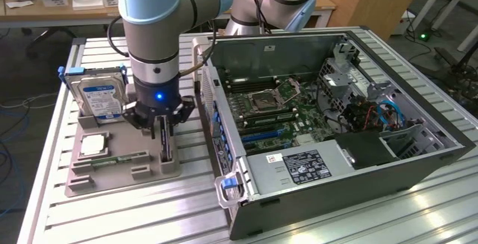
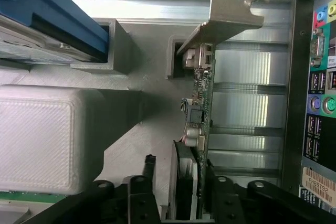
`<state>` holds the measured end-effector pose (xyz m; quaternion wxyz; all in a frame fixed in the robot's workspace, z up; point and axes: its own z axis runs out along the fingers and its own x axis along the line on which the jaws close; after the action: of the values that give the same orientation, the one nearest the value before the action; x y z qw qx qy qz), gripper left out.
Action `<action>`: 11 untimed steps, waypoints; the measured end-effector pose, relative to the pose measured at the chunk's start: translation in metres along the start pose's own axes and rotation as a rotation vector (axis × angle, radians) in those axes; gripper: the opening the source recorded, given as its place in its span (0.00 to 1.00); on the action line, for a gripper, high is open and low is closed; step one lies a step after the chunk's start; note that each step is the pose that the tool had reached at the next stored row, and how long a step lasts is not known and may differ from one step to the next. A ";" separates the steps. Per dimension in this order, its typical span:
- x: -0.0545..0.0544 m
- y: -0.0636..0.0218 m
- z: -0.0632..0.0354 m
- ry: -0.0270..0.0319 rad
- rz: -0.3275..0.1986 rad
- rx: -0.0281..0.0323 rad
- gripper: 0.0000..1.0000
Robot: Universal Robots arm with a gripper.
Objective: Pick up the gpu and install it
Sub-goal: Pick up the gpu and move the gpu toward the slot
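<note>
My gripper should next grab the GPU by its dark fan section (image 2: 184,182). That leaves the GPU's silvery bracket (image 2: 223,18) free for installing in the computer case.
The gpu (image 1: 165,150) stands on edge in a slot of the grey holder tray (image 1: 112,179), at the exterior view's left of the computer case. In the wrist view the gpu (image 2: 202,93) shows edge-on, with its silvery bracket (image 2: 226,14) at the far end and its dark fan side near the camera. My gripper (image 1: 163,132) is lowered over the card's top edge. In the wrist view the gripper (image 2: 178,171) straddles the card, one of its fingers (image 2: 149,165) standing a small gap off the dark face and the other close against the board side. The jaws are open.
A silver hard drive (image 1: 101,95) with a blue label stands upright in the same tray, close to the left of my gripper. A processor (image 1: 93,143) and a green memory stick (image 1: 120,158) lie in the tray. The open computer case (image 1: 418,160) with its motherboard (image 1: 276,115) lies alongside, its rear ports (image 2: 320,77) near the card.
</note>
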<state>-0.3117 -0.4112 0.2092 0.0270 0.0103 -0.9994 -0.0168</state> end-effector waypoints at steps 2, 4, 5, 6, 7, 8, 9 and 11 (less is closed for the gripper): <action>0.000 0.0000 0.0000 0.0000 0.000 0.0000 0.46; 0.000 0.0000 0.0000 0.0000 0.000 0.0000 0.40; 0.000 0.0000 0.0000 0.0000 0.000 0.0000 0.40; 0.000 0.0000 0.0000 0.0000 0.000 0.0000 0.38; 0.000 0.0000 0.0000 0.0000 0.000 0.0000 0.38; 0.000 0.0000 0.0000 0.0000 0.000 0.0000 0.31; 0.000 0.0000 0.0000 0.0000 0.000 0.0000 0.31; 0.000 0.0000 0.0000 0.0000 0.000 0.0000 0.31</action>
<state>-0.3117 -0.4112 0.2092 0.0270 0.0104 -0.9994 -0.0168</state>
